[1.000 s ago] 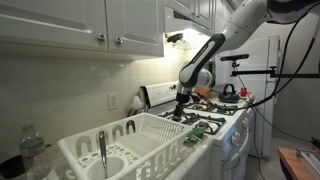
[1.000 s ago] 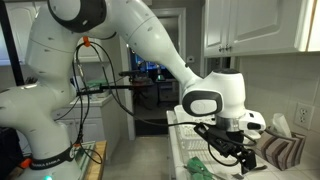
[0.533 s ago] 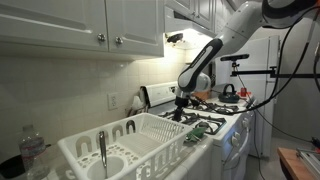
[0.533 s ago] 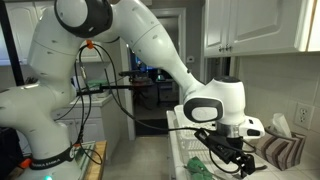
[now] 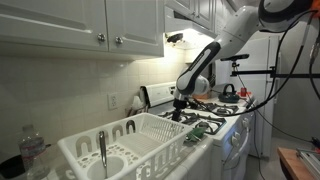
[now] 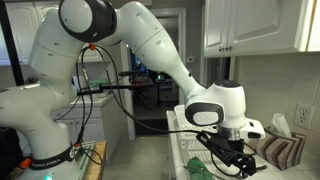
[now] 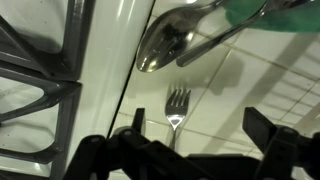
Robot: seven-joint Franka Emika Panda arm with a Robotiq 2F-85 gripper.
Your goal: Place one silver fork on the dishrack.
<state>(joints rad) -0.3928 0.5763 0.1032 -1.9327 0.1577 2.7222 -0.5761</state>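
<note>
My gripper lowers first and closes on the fork, since its fingers are still above the fork, with a gap to the white surface.
In the wrist view the silver fork lies flat on the white surface, tines pointing away from me and its handle running back under the gripper body. My gripper hangs low over it, open; the fork sits between the two fingers, nearer the left one, and nothing is gripped. In both exterior views the gripper points down at the stove-side counter. The white dishrack stands in the foreground of an exterior view, well away from the gripper.
A large silver spoon lies just beyond the fork, partly under a green cloth. A black stove grate is at the left. A grey utensil stands in the rack's cutlery compartment. A striped tissue box lies behind the gripper.
The arm has shifted slightly and the gripper has eased a little lower over the fork. The jaws have stayed open and the fork has not moved.
</note>
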